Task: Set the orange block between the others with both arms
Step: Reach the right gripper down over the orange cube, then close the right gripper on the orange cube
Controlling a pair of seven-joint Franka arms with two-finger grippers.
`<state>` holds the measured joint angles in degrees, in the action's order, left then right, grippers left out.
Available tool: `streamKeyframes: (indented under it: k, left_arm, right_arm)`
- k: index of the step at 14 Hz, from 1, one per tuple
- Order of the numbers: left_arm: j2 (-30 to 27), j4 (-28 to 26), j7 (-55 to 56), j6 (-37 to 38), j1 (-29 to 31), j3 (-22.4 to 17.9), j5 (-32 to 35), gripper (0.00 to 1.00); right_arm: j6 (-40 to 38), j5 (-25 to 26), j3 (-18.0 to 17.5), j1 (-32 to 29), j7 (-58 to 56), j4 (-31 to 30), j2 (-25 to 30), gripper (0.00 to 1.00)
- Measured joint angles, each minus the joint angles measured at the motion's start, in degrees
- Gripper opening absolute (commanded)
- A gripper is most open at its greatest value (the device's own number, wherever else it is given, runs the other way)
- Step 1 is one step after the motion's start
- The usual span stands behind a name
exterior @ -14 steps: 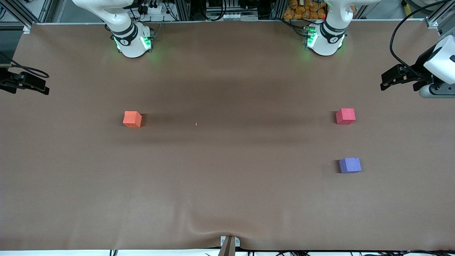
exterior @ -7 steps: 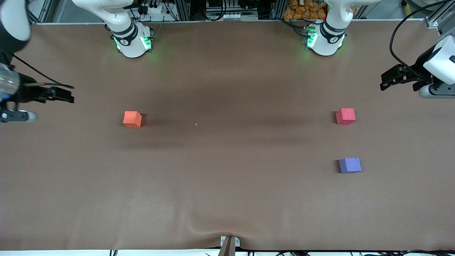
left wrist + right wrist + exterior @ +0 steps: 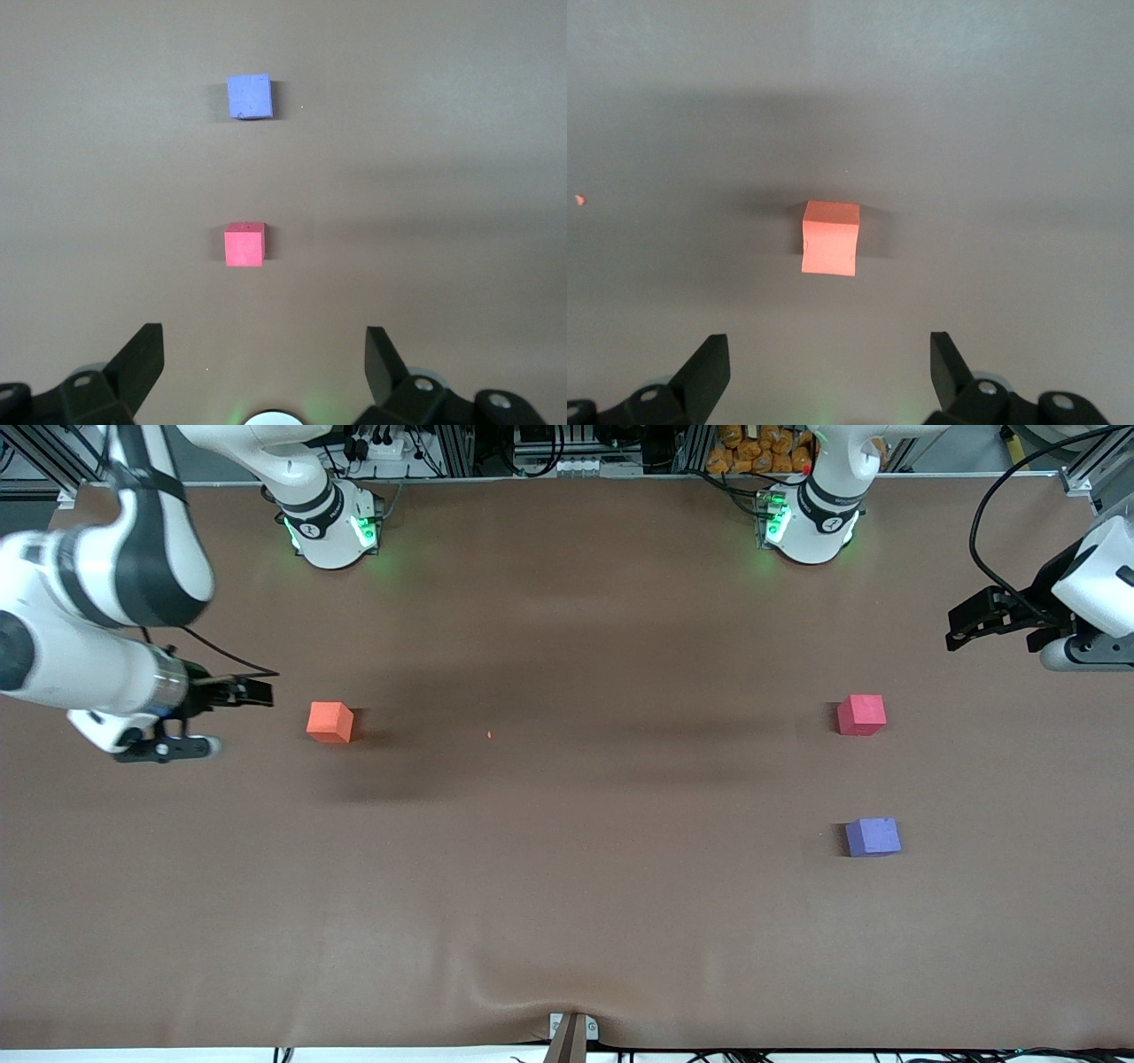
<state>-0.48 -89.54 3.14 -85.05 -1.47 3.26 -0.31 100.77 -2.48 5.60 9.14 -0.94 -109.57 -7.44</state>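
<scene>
The robot's right gripper should next grip the orange block's opposite sides, so it can carry the orange block (image 3: 330,722) to the middle of the table.
The orange block (image 3: 330,722) (image 3: 830,237) rests on the brown table toward the right arm's end. My right gripper (image 3: 255,690) (image 3: 827,345) hovers open just short of it, with nothing between its fingers. The pinkish-red cube (image 3: 861,715) (image 3: 244,244) and the purple cube (image 3: 873,837) (image 3: 249,96) sit apart toward the left arm's end, the purple one nearer the front camera. My left gripper (image 3: 961,624) (image 3: 263,336) waits open and empty over the table's end, beside the pinkish-red cube.
A tiny orange crumb (image 3: 489,734) (image 3: 579,199) lies on the cloth between the orange block and the other two cubes. The brown cloth (image 3: 567,886) wrinkles at the near edge above a small bracket (image 3: 571,1032). The arm bases (image 3: 332,527) (image 3: 811,522) stand along the back edge.
The right arm has swung in from the table's end, bringing its open gripper close to the orange block. The left arm and all three cubes have stayed put.
</scene>
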Motion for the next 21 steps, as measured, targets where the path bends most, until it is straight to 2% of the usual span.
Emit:
streamKeyframes:
  k: [3, 7, 11, 21]
  left_arm:
    - [0.0, 0.0, 0.0, 0.0, 0.0, 0.0, 0.0, 1.0]
    - [0.0, 0.0, 0.0, -0.1, 0.0, 0.0, 0.0, 1.0]
    - [0.0, -0.1, 0.0, -0.1, 0.0, 0.0, 0.0, 1.0]
    - [0.0, -0.4, 0.0, -0.1, 0.0, 0.0, 0.0, 1.0]
  right_arm:
    - [6.3, -0.1, 0.0, 2.0, 0.0, -5.7, -2.4, 1.0]
    - [12.6, -0.1, -0.1, 4.1, 0.1, -8.0, -7.8, 1.0]
    - [21.1, -0.1, -0.1, 4.4, 0.1, -13.4, -8.4, 1.0]
    - [26.7, -0.1, 0.4, 4.3, 0.2, -17.8, -10.7, 1.0]
